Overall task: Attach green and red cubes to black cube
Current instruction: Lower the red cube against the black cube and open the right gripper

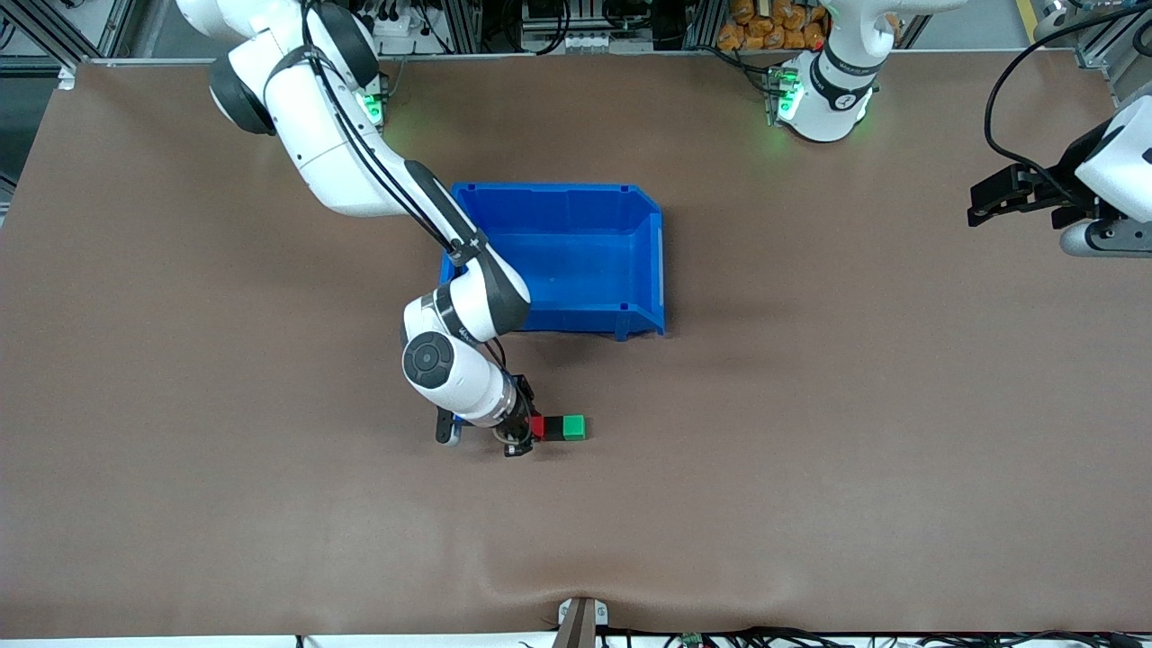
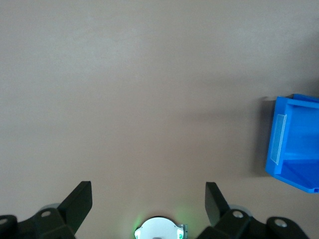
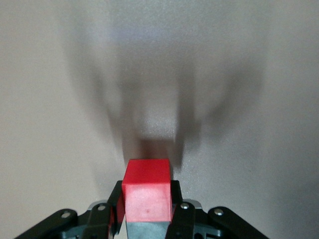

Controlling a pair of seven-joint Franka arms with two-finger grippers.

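The red cube is low beside the black cube over the table. My right gripper should open.
The red cube, black cube and green cube form one joined row, with black in the middle, nearer the front camera than the blue bin. My right gripper is shut on the red end of that row, low over the table. In the right wrist view the red cube fills the gap between the fingers of the right gripper; a strip of the black cube shows just below it, looking grey, and green does not show there. My left gripper waits open and holds nothing, above the left arm's end of the table; its fingers stand wide apart around the gripper's middle.
A large blue bin stands in the middle of the table, farther from the front camera than the cubes; one corner of it shows in the left wrist view. The right arm's forearm crosses over the bin's edge. A brown mat covers the table.
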